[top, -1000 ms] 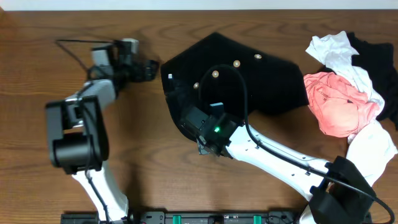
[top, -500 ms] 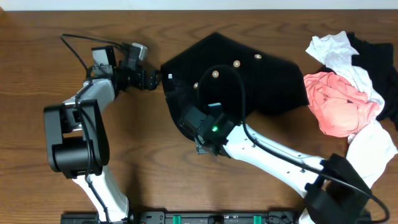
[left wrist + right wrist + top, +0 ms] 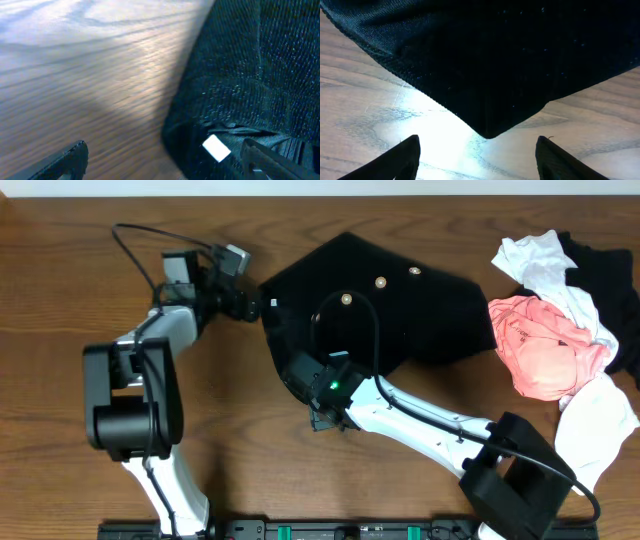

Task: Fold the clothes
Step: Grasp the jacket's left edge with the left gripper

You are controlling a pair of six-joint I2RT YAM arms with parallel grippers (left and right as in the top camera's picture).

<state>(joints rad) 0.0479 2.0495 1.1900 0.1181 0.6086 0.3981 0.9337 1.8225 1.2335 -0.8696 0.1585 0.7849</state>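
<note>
The right gripper picks up the black garment by its pointed corner next, so that both grippers lift it and spread it out for folding.
The large black knit garment [image 3: 430, 310] lies spread at the table's middle, with pale round buttons [image 3: 380, 282] across its top. My left gripper [image 3: 254, 305] is open at its left edge. In the left wrist view the fingers [image 3: 70, 159] straddle the hem of the garment [image 3: 250, 75] and a small white label [image 3: 216, 148]. My right gripper [image 3: 302, 375] is open at the lower left edge. In the right wrist view a pointed corner of the garment [image 3: 487, 131] lies just ahead of the gap of the right gripper [image 3: 480, 160], with bare wood between the fingers.
A heap of other clothes lies at the right edge: a pink one [image 3: 545, 345], a white one [image 3: 540, 265], a black one [image 3: 612, 275] and more white cloth [image 3: 600, 420]. The right arm's cable [image 3: 350, 305] loops over the black garment. Bare wooden table [image 3: 60, 300] lies left of the arms.
My left gripper has moved right and slightly nearer, up to the black garment's left edge by the label. My right wrist has shifted a little left along the lower edge.
</note>
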